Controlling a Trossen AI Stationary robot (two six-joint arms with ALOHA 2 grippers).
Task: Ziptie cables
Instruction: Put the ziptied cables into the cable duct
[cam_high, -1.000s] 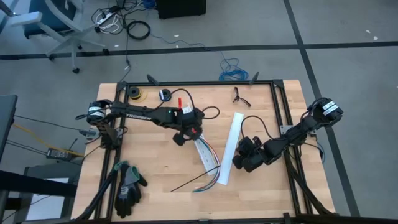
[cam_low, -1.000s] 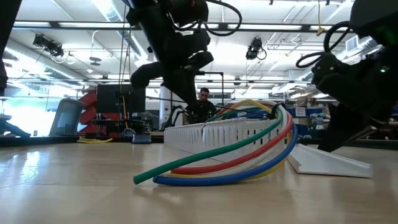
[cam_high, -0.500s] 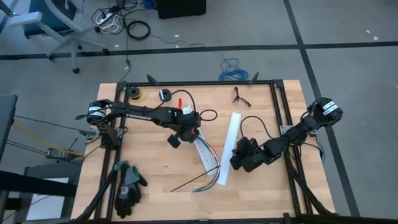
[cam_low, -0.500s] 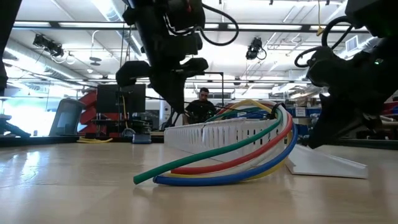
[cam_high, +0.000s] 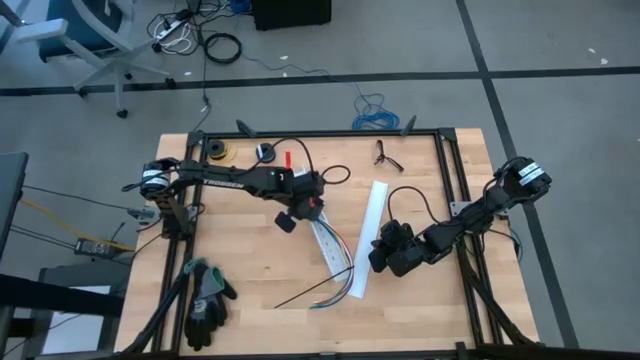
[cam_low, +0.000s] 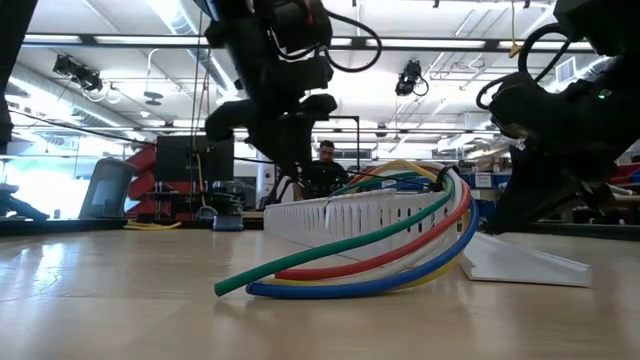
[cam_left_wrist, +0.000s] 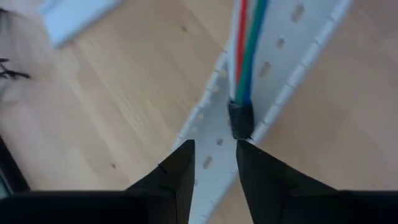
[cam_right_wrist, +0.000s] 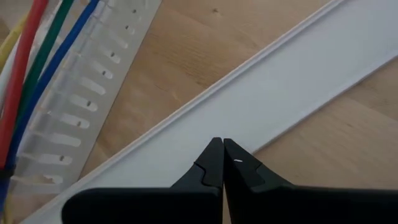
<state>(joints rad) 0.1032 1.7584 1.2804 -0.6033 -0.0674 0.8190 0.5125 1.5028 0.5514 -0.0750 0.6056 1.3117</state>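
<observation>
I need to lay the ziptied cables into the perforated duct (cam_left_wrist: 214, 140), so I should next grab the bundle by its black-banded end (cam_left_wrist: 241, 120) with my left gripper.
The cables (cam_high: 338, 262), red, green, blue and yellow, lie along a white perforated duct (cam_high: 330, 248) at mid-table; their free ends (cam_low: 330, 272) arch out of its near end onto the wood. A black band (cam_left_wrist: 240, 119) binds the bundle at its far end. My left gripper (cam_left_wrist: 214, 167) hovers open over the duct's far end, just short of that band, its fingers slanting down. My right gripper (cam_right_wrist: 217, 149) is shut, its tips over a flat white cover strip (cam_high: 372, 228) to the right of the duct. My right gripper points its shut fingertips (cam_right_wrist: 212, 155) slanting down at the middle of the white cover strip (cam_right_wrist: 261, 106), which lies flat on the table. I cannot tell whether the tips touch it or stand just above it.
A pair of black gloves (cam_high: 205, 298) lies at the near left. A thin dark straight strip (cam_high: 305, 294) lies near the cables' free ends. Small tape rolls (cam_high: 218, 152) and a small dark object (cam_high: 386, 155) sit along the far edge. A black frame (cam_high: 445, 190) rims the table.
My right gripper has tipped at the wrist, and its fingertips have shifted a little along the cover strip toward the duct. My left gripper has swayed slightly left and back over the duct's far end. Cables and duct lie as before.
</observation>
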